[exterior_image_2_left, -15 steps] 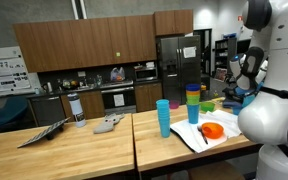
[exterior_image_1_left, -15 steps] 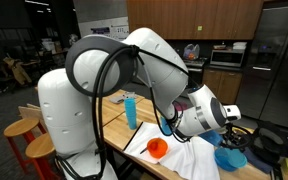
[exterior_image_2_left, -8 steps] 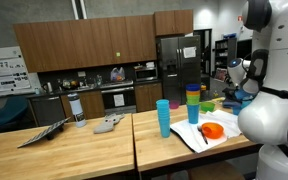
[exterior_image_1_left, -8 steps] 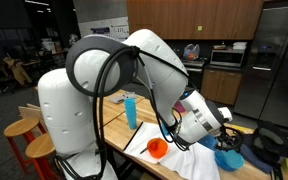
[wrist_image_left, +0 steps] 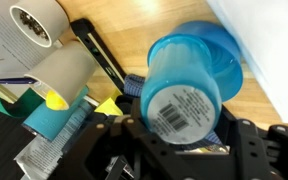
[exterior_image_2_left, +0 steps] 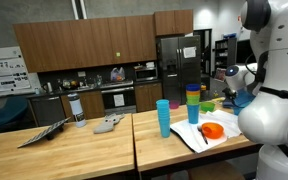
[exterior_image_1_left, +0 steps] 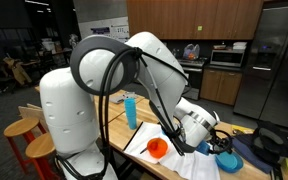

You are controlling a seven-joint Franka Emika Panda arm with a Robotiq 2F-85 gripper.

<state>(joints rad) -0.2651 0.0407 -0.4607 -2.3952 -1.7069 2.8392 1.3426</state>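
Another blue rim lies below, so the blue cup would fall short of the white cloth [exterior_image_1_left: 189, 165] if I opened now. The cup stays held in my gripper for now.
A blue plastic cup [wrist_image_left: 189, 80] fills the wrist view, its labelled base with a barcode turned toward the camera. My gripper [wrist_image_left: 180, 138] is shut on the blue cup, with one black finger on each side of its base. In an exterior view the gripper [exterior_image_1_left: 215, 148] hangs low over the far end of the wooden table [exterior_image_1_left: 124, 135] with the blue cup [exterior_image_1_left: 229, 162] under it. An orange bowl [exterior_image_1_left: 157, 148] lies on a white cloth [exterior_image_1_left: 189, 165] just beside it. The arm hides most of the cup there.
A tall blue tumbler [exterior_image_2_left: 163, 117], a stack of coloured cups [exterior_image_2_left: 193, 103] and the orange bowl [exterior_image_2_left: 212, 130] stand on the table. Open beige cups and dark clutter lie beside the cup. Stools [exterior_image_1_left: 24, 128] stand by the table's side.
The wrist and gripper have come down and a little nearer the table's end with the blue cup still held. The jaws have not changed.
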